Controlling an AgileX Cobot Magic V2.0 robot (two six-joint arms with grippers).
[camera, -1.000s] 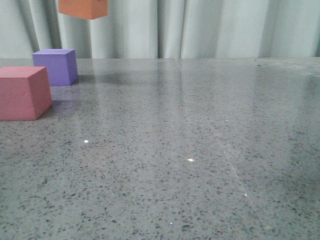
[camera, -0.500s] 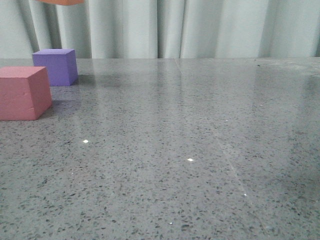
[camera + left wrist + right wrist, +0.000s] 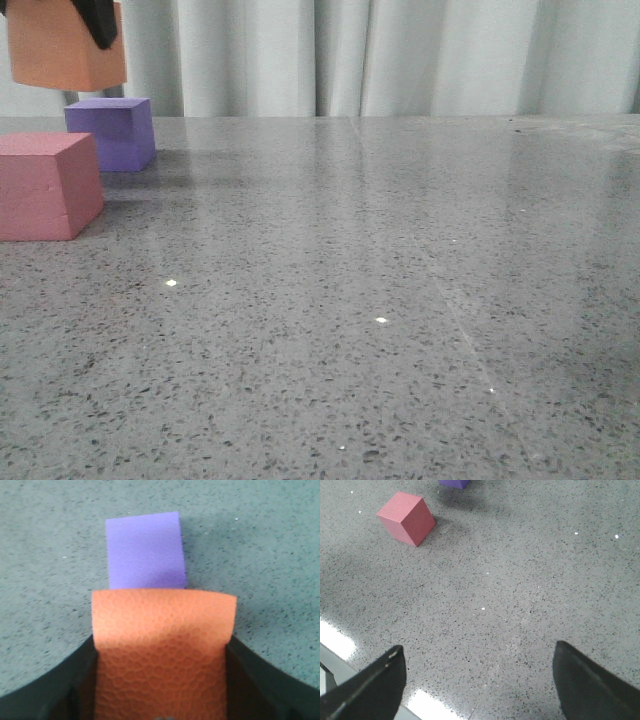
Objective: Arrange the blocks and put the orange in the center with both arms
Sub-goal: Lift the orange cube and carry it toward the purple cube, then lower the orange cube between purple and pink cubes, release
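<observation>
I should keep holding the orange cube (image 3: pixel 62 48) with my left gripper and lower it about 8 cm before letting go, because it hangs high beside the purple cube (image 3: pixel 112 131) and would fall if I opened now.
The orange cube (image 3: pixel 62 48) hangs in the air at the far left of the front view, above the purple cube (image 3: pixel 112 131), with my left gripper (image 3: pixel 95 20) shut on it. In the left wrist view the orange cube (image 3: pixel 162 645) fills the space between the black fingers (image 3: pixel 255 675), and the purple cube (image 3: pixel 145 550) lies on the table just beyond it. The pink cube (image 3: pixel 45 185) rests on the table nearer the front left. My right gripper (image 3: pixel 479 675) is open over bare table, with the pink cube (image 3: pixel 406 518) far ahead of it.
The grey speckled table (image 3: pixel 380 280) stretches to the right, with pale curtains (image 3: pixel 400 55) behind it. The table's near edge (image 3: pixel 335 655) shows by the right gripper's finger.
The orange cube rose almost out of the top of the front view, then came back down further left, now lower and over the purple cube. The pink and purple cubes stayed put.
</observation>
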